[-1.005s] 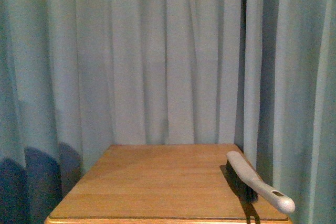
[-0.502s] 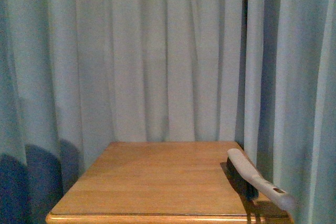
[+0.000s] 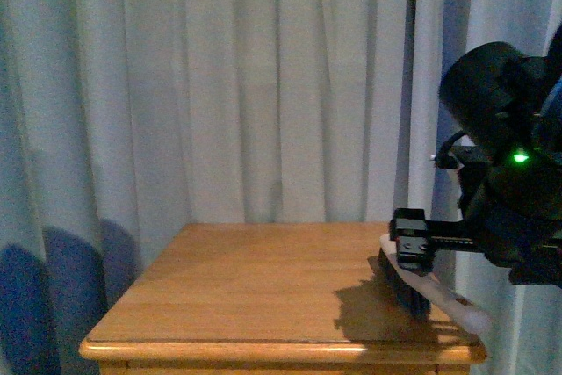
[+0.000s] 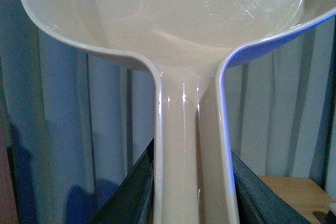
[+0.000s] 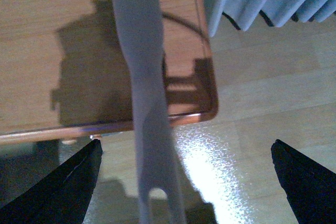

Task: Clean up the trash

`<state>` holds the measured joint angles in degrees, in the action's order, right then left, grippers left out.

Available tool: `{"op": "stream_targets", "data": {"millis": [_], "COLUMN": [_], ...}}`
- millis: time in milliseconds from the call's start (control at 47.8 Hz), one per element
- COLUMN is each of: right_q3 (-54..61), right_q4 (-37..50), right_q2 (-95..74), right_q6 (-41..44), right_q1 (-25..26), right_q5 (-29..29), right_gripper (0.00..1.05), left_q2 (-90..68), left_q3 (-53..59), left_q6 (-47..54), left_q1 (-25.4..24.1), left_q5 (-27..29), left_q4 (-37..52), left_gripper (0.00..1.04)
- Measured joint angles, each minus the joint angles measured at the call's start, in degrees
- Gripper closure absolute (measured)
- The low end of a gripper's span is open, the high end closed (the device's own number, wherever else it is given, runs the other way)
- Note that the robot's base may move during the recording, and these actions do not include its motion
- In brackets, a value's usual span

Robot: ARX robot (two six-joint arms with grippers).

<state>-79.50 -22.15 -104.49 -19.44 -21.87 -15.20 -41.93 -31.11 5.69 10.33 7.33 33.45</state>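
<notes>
My right gripper should grab the hand brush next by its pale handle. The bristles will then be free to sweep up trash.
No trash shows in any view. The pale dustpan fills the left wrist view, and my left gripper is shut on its long handle, with a dark finger on each side. The hand brush lies on the wooden table near the right edge, its grey handle sticking out past the front edge. My right gripper is open and hangs over that handle. The handle runs between the wide-apart fingertips, nearer one of them, and touches neither.
Pale curtains hang close behind and to the right of the table. In the right wrist view, light wooden floor lies beyond the table's corner. The bulky right arm stands over the table's right side.
My right arm has come into the front view from the right and now hangs over the brush. The brush itself has stayed in place, and the scene looks brighter.
</notes>
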Motion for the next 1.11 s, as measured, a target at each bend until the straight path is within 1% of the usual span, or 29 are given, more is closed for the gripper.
{"op": "stream_targets", "data": {"millis": [188, 377, 461, 544, 607, 775, 796, 942, 1005, 1089, 1110], "right_q3": [-7.0, -9.6, -10.0, -10.2, -10.2, -10.2, -10.2, -9.5, -8.3, -4.7, -3.0], "right_q4": [-3.2, -4.5, -5.1, -5.2, -5.0, -3.9, -3.8, -2.7, -1.2, 4.2, 6.8], "right_q2": [-7.4, -12.4, -13.3, -13.6, -13.6, -13.6, -13.6, -13.3, -12.3, -9.1, -7.3], "right_q6": [-4.2, -7.2, -8.0, -8.0, -8.0, -7.8, -7.9, -7.7, -6.4, -3.0, -1.2], "right_q1": [-1.7, -1.6, -1.5, -1.2, -1.1, -0.4, -0.4, 0.0, 0.0, -0.5, -0.7], "right_q5": [-0.3, -0.2, -0.1, 0.0, 0.0, 0.8, 0.8, 1.4, 0.7, -2.2, -2.8], "right_gripper": [0.07, 0.07, 0.20, 0.37, 0.47, 0.82, 0.84, 0.85, 0.85, 0.85, 0.85], "left_q2": [0.0, 0.0, 0.0, 0.0, 0.0, 0.0, 0.0, 0.0, 0.0, 0.0, 0.0], "left_q3": [0.0, 0.0, 0.0, 0.0, 0.0, 0.0, 0.0, 0.0, 0.0, 0.0, 0.0], "left_q6": [0.0, 0.0, 0.0, 0.0, 0.0, 0.0, 0.0, 0.0, 0.0, 0.0, 0.0], "left_q1": [0.0, 0.0, 0.0, 0.0, 0.0, 0.0, 0.0, 0.0, 0.0, 0.0, 0.0], "left_q5": [0.0, 0.0, 0.0, 0.0, 0.0, 0.0, 0.0, 0.0, 0.0, 0.0, 0.0], "left_q4": [0.0, 0.0, 0.0, 0.0, 0.0, 0.0, 0.0, 0.0, 0.0, 0.0, 0.0], "left_gripper": [0.78, 0.78, 0.78, 0.78, 0.78, 0.78, 0.78, 0.78, 0.78, 0.78, 0.78]}}
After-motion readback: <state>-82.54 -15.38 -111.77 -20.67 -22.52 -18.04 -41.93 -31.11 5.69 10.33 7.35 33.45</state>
